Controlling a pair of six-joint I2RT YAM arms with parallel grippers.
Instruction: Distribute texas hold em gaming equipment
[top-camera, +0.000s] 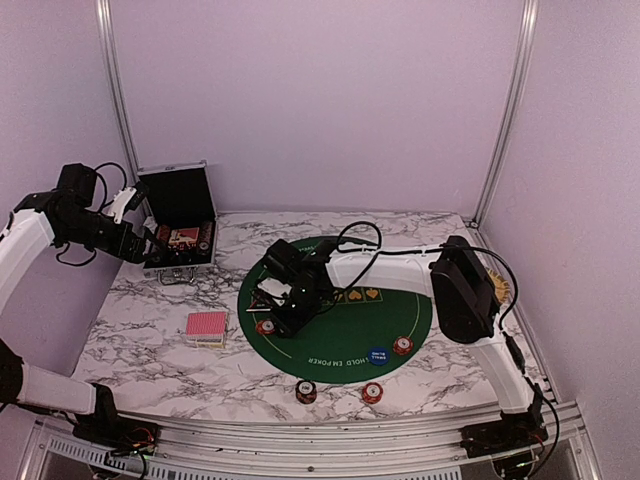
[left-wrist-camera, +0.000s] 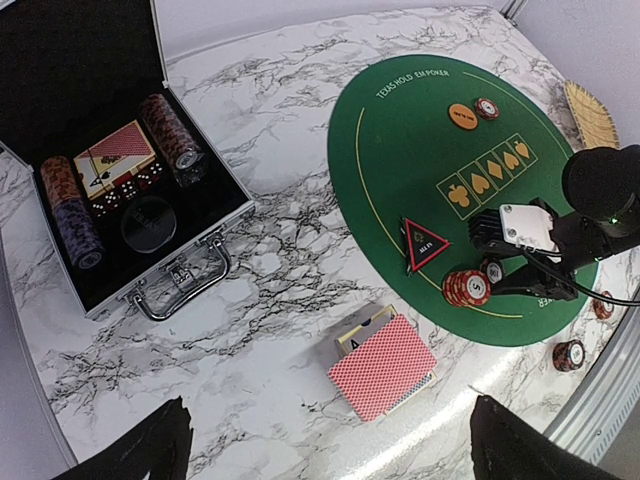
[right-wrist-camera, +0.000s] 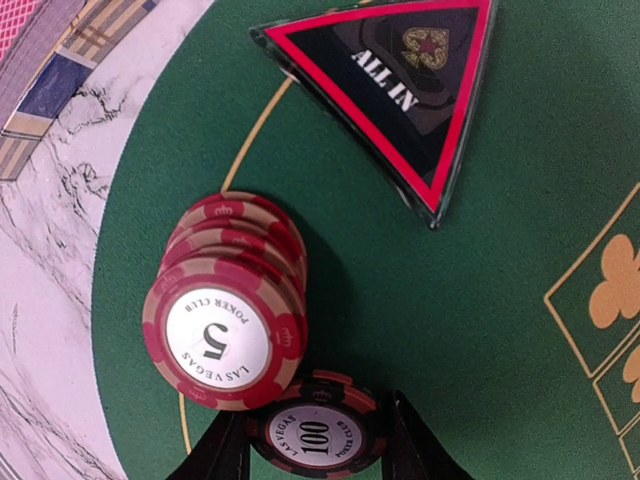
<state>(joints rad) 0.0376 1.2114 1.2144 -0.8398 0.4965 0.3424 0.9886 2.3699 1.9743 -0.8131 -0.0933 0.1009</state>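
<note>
The dark chip sits low over the flat mat and touches the red stack's side, so it is time for my right gripper to release the dark chip.
A round green poker mat (top-camera: 350, 322) lies on the marble table. My right gripper (right-wrist-camera: 318, 455) is low over its left edge, shut on a dark chip marked 100 (right-wrist-camera: 315, 435). That chip touches a leaning stack of red chips marked 5 (right-wrist-camera: 225, 320). A black triangular "ALL IN" marker (right-wrist-camera: 405, 90) lies just beyond on the mat. The pink-red-backed deck of cards (top-camera: 207, 325) lies on the marble left of the mat. My left gripper (left-wrist-camera: 330, 450) is open and empty, high near the case. A blue button (top-camera: 377, 354) and an orange button (left-wrist-camera: 462, 116) lie on the mat.
An open silver-edged black case (left-wrist-camera: 190, 262) at the back left holds rows of chips, cards and dice. Small stacks of chips lie near the front edge (top-camera: 306, 391) (top-camera: 372, 392) and on the mat (top-camera: 402, 346). A wicker piece (left-wrist-camera: 590, 115) lies at the right.
</note>
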